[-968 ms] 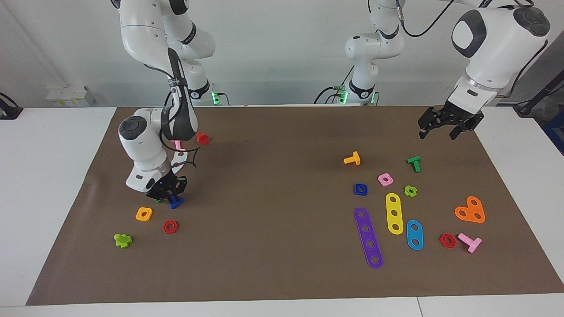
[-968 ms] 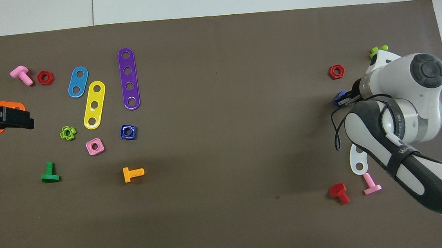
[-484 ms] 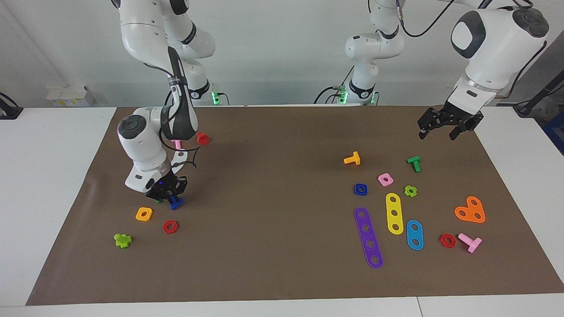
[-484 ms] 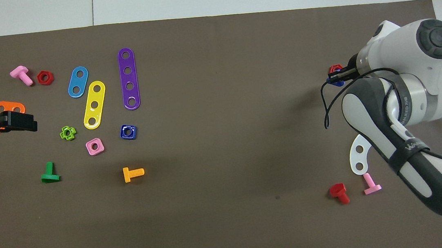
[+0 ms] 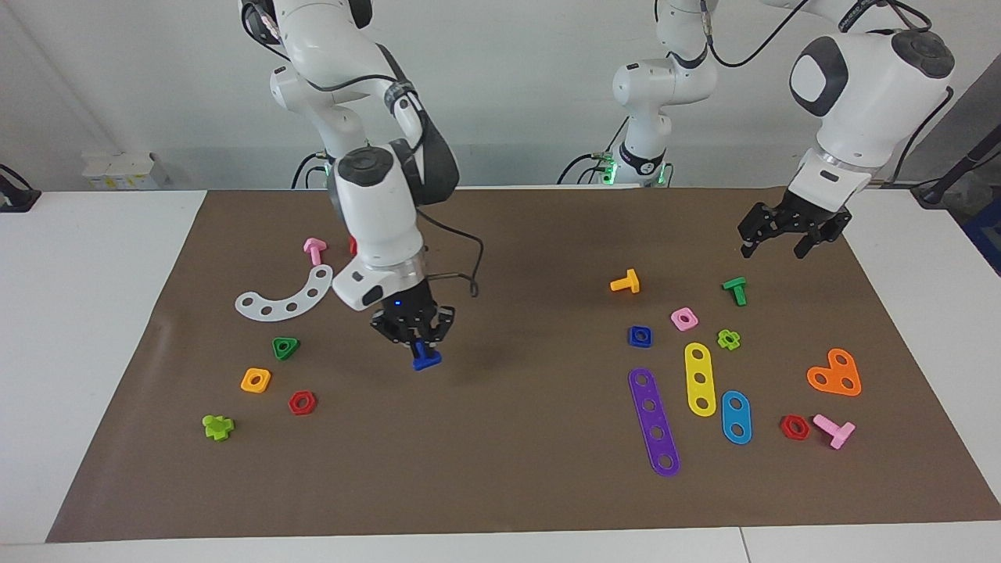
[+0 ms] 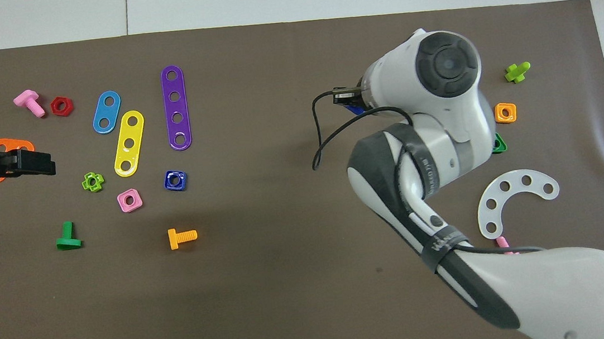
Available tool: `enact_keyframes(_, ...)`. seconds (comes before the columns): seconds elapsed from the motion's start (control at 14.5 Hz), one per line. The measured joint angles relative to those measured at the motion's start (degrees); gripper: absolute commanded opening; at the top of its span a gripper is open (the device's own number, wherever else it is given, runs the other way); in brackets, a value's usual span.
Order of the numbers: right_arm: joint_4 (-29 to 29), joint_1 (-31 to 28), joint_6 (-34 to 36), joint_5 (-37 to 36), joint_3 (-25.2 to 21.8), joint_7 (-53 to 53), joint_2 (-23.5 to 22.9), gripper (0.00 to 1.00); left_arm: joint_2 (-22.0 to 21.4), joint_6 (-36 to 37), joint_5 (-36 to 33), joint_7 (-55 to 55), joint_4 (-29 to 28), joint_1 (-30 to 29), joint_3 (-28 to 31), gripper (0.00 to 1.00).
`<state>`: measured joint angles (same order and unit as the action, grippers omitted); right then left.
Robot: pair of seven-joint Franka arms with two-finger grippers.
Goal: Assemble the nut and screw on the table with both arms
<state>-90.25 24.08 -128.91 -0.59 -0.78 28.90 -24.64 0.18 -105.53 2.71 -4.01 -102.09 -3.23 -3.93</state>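
Observation:
I should reach the dark-blue square nut with my left gripper and grab it by its sides. Its threaded hole then stays free to take the dark-blue screw (image 6: pixel 354 109).
My right gripper (image 5: pixel 415 335) is shut on the dark-blue screw (image 5: pixel 425 359) and holds it in the air over the brown mat (image 5: pixel 532 469) near the table's middle. In the overhead view the right gripper (image 6: pixel 349 99) and a bit of the screw (image 6: pixel 354 109) peek out beside the arm's wrist. The dark-blue square nut (image 5: pixel 640 336) lies on the mat toward the left arm's end, also seen from overhead (image 6: pixel 175 180). My left gripper (image 5: pixel 785 237) is open and empty, raised over the mat's left-arm end, over the orange heart plate (image 6: pixel 3 147) from overhead (image 6: pixel 32 164).
Beside the nut lie a pink square nut (image 5: pixel 684 318), an orange bolt (image 5: pixel 626 281), a green bolt (image 5: pixel 735 290) and purple (image 5: pixel 654 421), yellow and blue strips. At the right arm's end lie a white curved plate (image 5: pixel 285 295), green triangular nut (image 5: pixel 285 347), orange square nut (image 5: pixel 256 380).
My right gripper has lifted the blue screw from beside the green triangular nut and carried it toward the table's middle. The left gripper has barely moved.

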Motion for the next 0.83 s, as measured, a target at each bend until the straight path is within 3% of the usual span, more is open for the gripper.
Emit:
enact_keyframes(0.35,4.1,6.1,-3.9,-4.6,0.0,9.3,-8.6,0.00,2.5,-3.3,0.2,3.2,-1.8,1.3,-0.2,0.99)
enact_keyframes(0.62,4.7,7.4,-6.4,-6.4,0.0,12.1,-11.1,0.00,3.5,-5.3,0.3,3.9,-3.4,3.2,-0.4,0.95)
enact_keyframes(0.83,4.4,7.5,-7.2,-6.8,0.0,12.6,-11.4,0.00,3.8,-10.7,0.3,6.4,-7.5,5.4,-0.4,0.94)
